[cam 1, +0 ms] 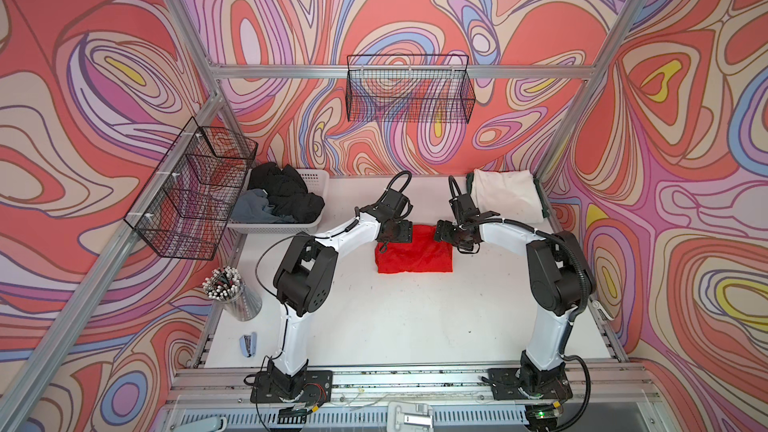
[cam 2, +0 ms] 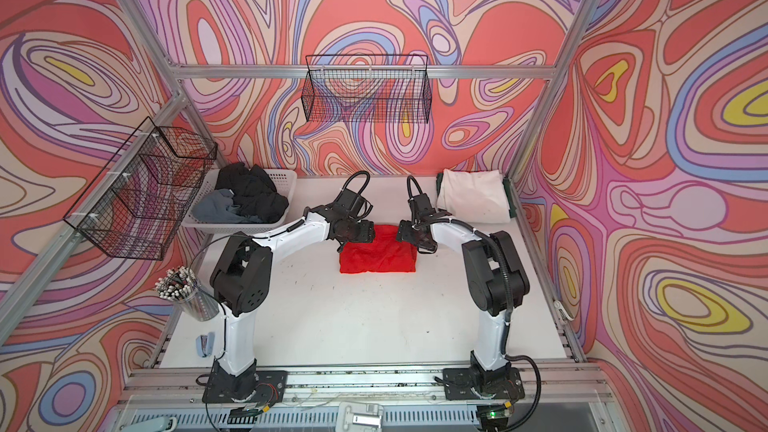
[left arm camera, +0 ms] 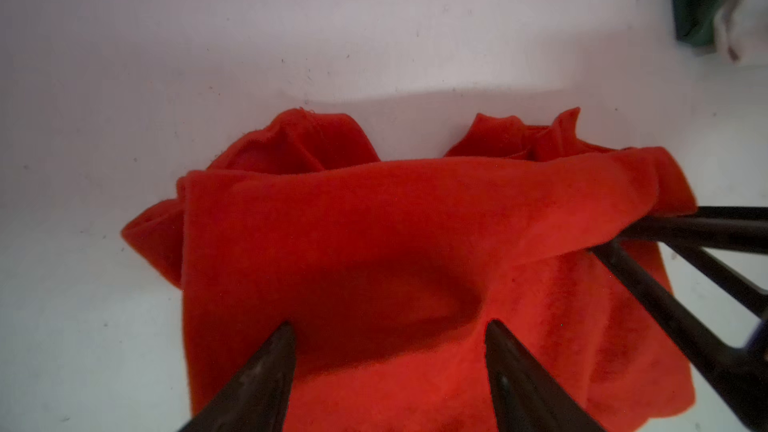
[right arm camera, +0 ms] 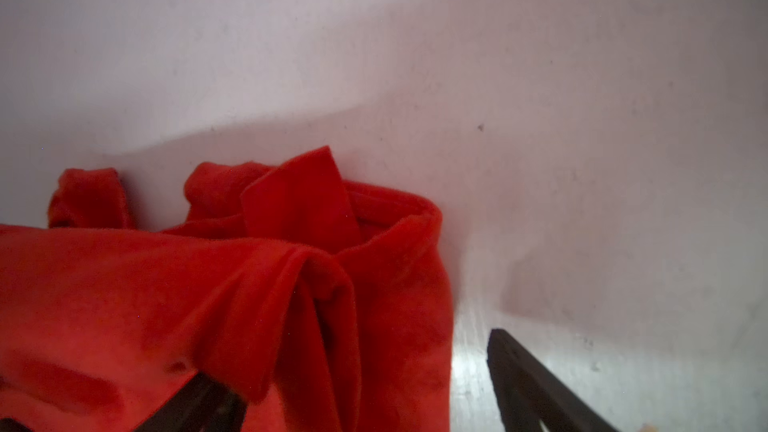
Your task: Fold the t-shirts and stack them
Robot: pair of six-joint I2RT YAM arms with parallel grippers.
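Observation:
The robot's right gripper needs to stack the red t-shirt still folded, so it should next grab the red t-shirt's back corner nearest the white t-shirt [cam 1: 507, 197] and pinch its layers together.
A bright red t-shirt [cam 1: 415, 255] lies folded into a rectangle in the middle of the table in both top views [cam 2: 378, 257]. My left gripper [cam 1: 395, 234] is over its back left corner. In the left wrist view it [left arm camera: 390, 328] is open, both fingertips down on the red cloth [left arm camera: 374, 222]. My right gripper [cam 1: 445, 234] is at the back right corner. It [right arm camera: 353, 363] is open too: a red fold [right arm camera: 316, 284] drapes over one finger, the other is over bare table. A white t-shirt [cam 1: 507, 197] lies folded on a dark green one [cam 1: 545, 209] at the back right.
A white plastic basket [cam 1: 291, 224] at the back left holds black [cam 1: 286, 193] and grey [cam 1: 253, 205] shirts. A cup of pens [cam 1: 232, 292] and a stapler [cam 1: 248, 344] stand at the left edge. Wire baskets hang on the left [cam 1: 195, 189] and back [cam 1: 409, 89] walls.

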